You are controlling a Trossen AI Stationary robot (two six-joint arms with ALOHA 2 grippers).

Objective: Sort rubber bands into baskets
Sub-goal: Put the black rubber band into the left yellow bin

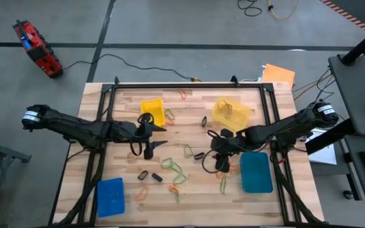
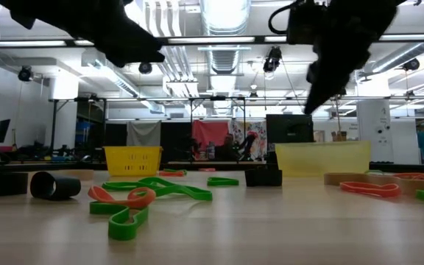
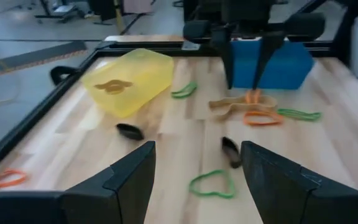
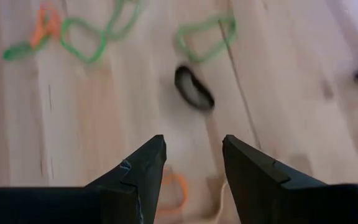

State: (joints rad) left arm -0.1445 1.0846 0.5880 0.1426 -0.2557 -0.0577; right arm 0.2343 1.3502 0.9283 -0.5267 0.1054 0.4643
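The left gripper should next grab the black rubber band by one end of its loop (image 1: 196, 157), so that the rubber band can be sorted into the bright yellow basket (image 1: 153, 111).
My left gripper (image 1: 158, 137) hangs open and empty over the table's middle left, just near of the bright yellow basket (image 1: 153, 111). My right gripper (image 1: 221, 166) hangs open and empty between the pale yellow basket (image 1: 231, 111) and the teal basket (image 1: 256, 171). A black band (image 4: 193, 87) lies flat on the wood ahead of its fingers, and an orange band (image 4: 174, 188) lies below them. The bright blue basket (image 1: 111, 197) stands at the near left. Green, orange, tan and black bands (image 1: 172, 165) lie scattered across the middle. A tan band (image 3: 112, 85) lies in the pale yellow basket (image 3: 129, 78).
A black frame (image 1: 189, 85) runs round the wooden table top. A flat orange sheet (image 1: 278, 74) lies at the far right corner. Black cables (image 1: 215, 135) loop near my right gripper. In the left wrist view, green (image 3: 211, 183) and black (image 3: 230, 151) bands lie close ahead.
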